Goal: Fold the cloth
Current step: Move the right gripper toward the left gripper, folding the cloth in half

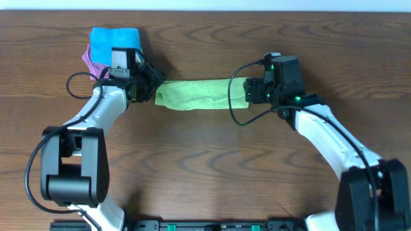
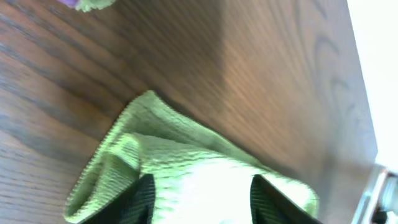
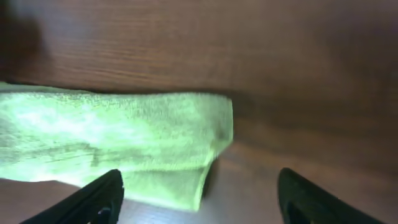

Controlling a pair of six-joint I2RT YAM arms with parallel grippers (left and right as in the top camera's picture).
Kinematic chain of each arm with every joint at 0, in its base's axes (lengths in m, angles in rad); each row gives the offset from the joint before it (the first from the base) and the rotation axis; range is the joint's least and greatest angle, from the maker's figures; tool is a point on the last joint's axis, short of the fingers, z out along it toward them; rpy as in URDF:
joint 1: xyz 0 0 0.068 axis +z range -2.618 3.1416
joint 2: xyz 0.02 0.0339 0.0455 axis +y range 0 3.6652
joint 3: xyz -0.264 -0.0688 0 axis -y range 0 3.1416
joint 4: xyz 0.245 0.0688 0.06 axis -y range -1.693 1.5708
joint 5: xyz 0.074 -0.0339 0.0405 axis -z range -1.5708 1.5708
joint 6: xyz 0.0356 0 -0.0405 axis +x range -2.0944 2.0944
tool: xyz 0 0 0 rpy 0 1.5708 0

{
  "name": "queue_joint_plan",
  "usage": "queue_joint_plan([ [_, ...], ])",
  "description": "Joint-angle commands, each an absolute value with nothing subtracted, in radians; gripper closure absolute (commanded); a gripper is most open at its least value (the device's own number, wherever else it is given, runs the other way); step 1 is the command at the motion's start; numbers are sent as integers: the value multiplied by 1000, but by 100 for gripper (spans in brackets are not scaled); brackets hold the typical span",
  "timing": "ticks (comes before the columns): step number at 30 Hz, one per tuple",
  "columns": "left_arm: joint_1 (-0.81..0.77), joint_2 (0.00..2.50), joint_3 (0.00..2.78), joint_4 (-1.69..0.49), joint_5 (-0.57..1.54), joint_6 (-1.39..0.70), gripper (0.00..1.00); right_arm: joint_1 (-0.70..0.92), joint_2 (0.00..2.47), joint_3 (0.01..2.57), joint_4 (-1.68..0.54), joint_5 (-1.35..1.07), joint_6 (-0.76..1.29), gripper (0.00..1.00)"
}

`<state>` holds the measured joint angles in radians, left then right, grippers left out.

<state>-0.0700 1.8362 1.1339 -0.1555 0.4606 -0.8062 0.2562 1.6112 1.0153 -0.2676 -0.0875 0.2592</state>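
My right gripper should next pick up the lime-green cloth (image 1: pixel 199 94) by its layered end (image 1: pixel 243 95), so the cloth's middle stays free to fold over.
The lime-green cloth (image 1: pixel 199 94) lies on the wooden table as a long narrow folded strip between my two grippers. My left gripper (image 1: pixel 149 86) is at its left end. In the left wrist view the cloth (image 2: pixel 186 162) sits between the spread fingers of the left gripper (image 2: pixel 199 199), which is open. My right gripper (image 1: pixel 252 91) is at the strip's right end. In the right wrist view the cloth's layered end (image 3: pixel 124 137) lies below the wide-open right gripper (image 3: pixel 199 202), partly between the fingers.
A bright blue folded cloth (image 1: pixel 115 40) lies at the back left on a purple folded cloth (image 1: pixel 90 61), just behind my left gripper. A black cable (image 1: pixel 232 102) from the right arm loops over the green strip's right end.
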Motion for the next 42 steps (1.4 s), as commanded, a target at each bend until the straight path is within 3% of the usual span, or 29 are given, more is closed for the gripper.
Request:
queue_joint_plan([
  [1, -87, 1816, 1155, -160, 490, -789, 68, 245, 1586, 1027, -301, -130, 404, 20],
  [7, -175, 1821, 1155, -149, 356, -789, 89, 229, 1615, 1012, -333, -308, 537, 16],
  [10, -202, 1840, 1155, -141, 309, -785, 94, 229, 1639, 985, -317, -340, 578, 16],
  [18, -204, 1937, 1155, -129, 292, -754, 94, 230, 1687, 852, -118, -398, 671, 16],
  [42, -204, 2008, 1155, -138, 289, -755, 94, 266, 1816, 802, 106, -340, 793, 21],
])
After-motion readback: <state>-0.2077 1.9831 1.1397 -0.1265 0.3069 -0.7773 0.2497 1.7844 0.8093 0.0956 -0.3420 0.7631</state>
